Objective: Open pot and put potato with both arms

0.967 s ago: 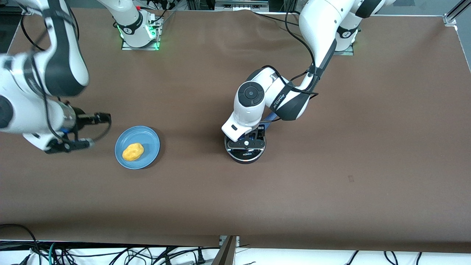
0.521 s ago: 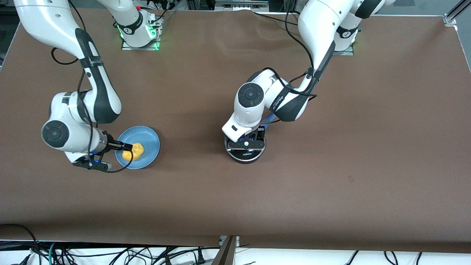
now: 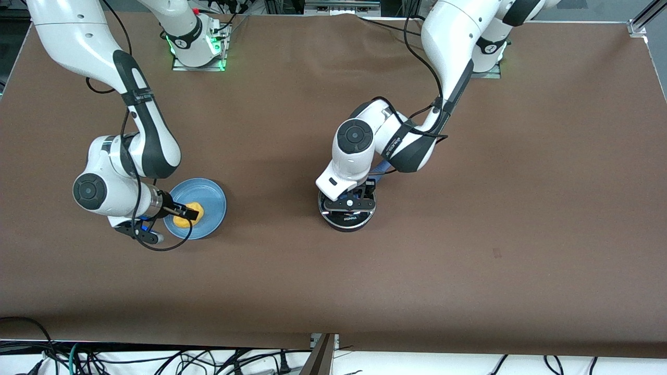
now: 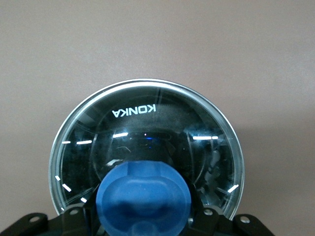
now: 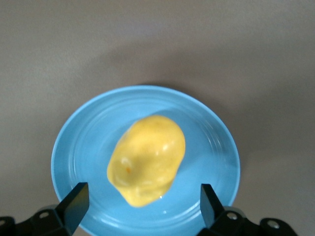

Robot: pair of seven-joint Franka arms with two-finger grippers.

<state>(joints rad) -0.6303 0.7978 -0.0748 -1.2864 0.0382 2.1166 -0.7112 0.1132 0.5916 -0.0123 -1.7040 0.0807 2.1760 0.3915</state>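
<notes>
My right gripper's fingers hang short of the potato, above the blue plate, so it is too early to close. I should lower them about 4 cm to the yellow potato [image 5: 146, 158] first.
The black pot [image 3: 346, 223] stands mid-table with its glass lid [image 4: 147, 118] on and its blue handle [image 3: 383, 167] pointing toward the arms' bases. My left gripper [image 3: 348, 200] is down on the lid, its fingers closed against the sides of the blue knob [image 4: 142, 196]. The yellow potato [image 3: 195, 212] lies on a flat blue plate [image 3: 211, 200] toward the right arm's end. My right gripper [image 3: 182, 211] is low over the plate and open. In the right wrist view its fingers [image 5: 76, 199] stand clear on either side of the potato [image 5: 147, 160].
The brown table [image 3: 469, 234] stretches bare around the pot and the plate [image 5: 216, 147]. Both arm bases stand along the edge farthest from the front camera. Cables hang past the table edge nearest to that camera.
My right arm has swung in from the table's end and come down over the plate, bringing its open gripper to the potato. The left arm has barely moved.
</notes>
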